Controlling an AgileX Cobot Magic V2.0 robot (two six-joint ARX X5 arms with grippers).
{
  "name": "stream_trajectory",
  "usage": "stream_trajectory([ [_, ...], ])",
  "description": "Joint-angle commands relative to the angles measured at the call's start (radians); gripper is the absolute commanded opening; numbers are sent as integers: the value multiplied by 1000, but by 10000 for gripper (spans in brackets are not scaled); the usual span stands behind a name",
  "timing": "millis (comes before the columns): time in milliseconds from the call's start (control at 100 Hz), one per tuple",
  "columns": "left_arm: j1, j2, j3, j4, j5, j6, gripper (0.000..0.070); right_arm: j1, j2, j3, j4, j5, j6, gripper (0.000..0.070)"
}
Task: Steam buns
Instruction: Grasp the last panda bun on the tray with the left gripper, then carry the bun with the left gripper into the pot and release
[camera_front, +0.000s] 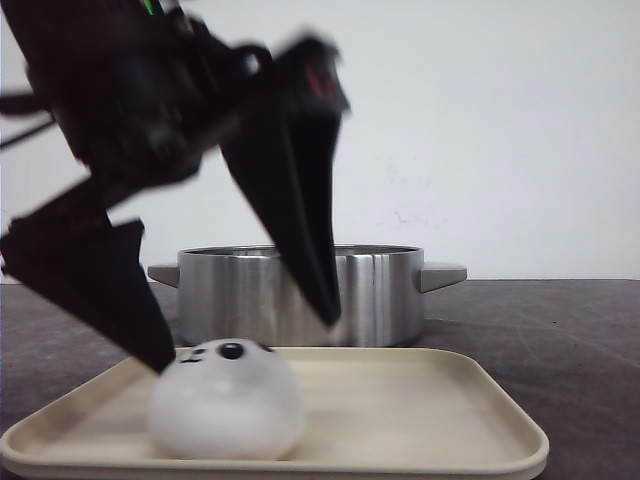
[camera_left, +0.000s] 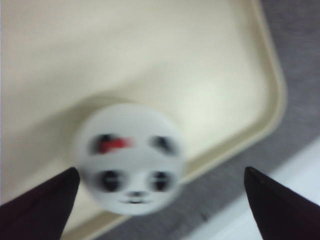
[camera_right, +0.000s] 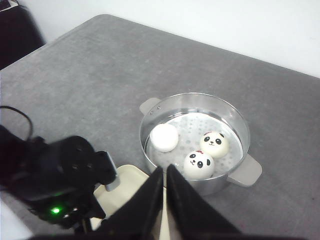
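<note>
The fingers of my left gripper stop about the bun's top (camera_front: 232, 352), above the cream tray (camera_front: 420, 410), so closing now would miss the bun. They go lower, before closing.
One white panda-faced bun (camera_front: 225, 400) lies on the cream tray (camera_front: 420, 410), near its front left. My left gripper (camera_front: 247, 340) hangs open just above it, one finger on each side, not touching. In the left wrist view the blurred bun (camera_left: 131, 165) sits between the spread fingertips (camera_left: 55, 195), closer to one of them. Three more buns lie in the steel pot (camera_right: 227, 112): one showing only white (camera_right: 164, 137), two face up (camera_right: 215, 144) (camera_right: 199, 164). My right gripper (camera_right: 165, 171) is shut and empty, held high and clear of the pot.
The steel pot (camera_front: 380, 290) stands right behind the tray, its side handles sticking out. The grey table (camera_right: 100, 75) extends around both. The left arm's black body (camera_right: 60, 180) is over the tray's corner (camera_right: 130, 190). A white wall lies beyond.
</note>
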Motion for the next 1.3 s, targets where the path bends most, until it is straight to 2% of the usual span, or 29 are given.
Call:
stream_trajectory([
  [0,-11,33,12,4,-36,-8,639,13,1,17,0,1,4,3],
  [110,-10,65,12,8,-77,-8,639,13,-5,17,-10,1,4,2],
  [580,-10,116,12,40,-97,-8,615,13,-11,17,-21,4,3,2],
  [620,-10,120,12,39,-100,-8,564,13,-11,17,-21,4,3,3],
  [660,-10,121,12,39,-100,-8,482,13,-11,17,-21,4,3,2],
  [790,-10,122,12,46,-100,-6,194,13,-10,17,-21,5,3,2],
  [860,-10,121,13,45,-100,2,0,13,-10,17,-20,5,3,2],
  [1050,-12,103,84,12,-95,41,0,13,-10,17,-21,5,3,2],
  [1130,-14,80,154,-7,-97,84,0,13,-10,17,-20,5,3,2],
  [1290,2,67,334,-14,-156,169,0,13,-10,17,-20,5,3,3],
])
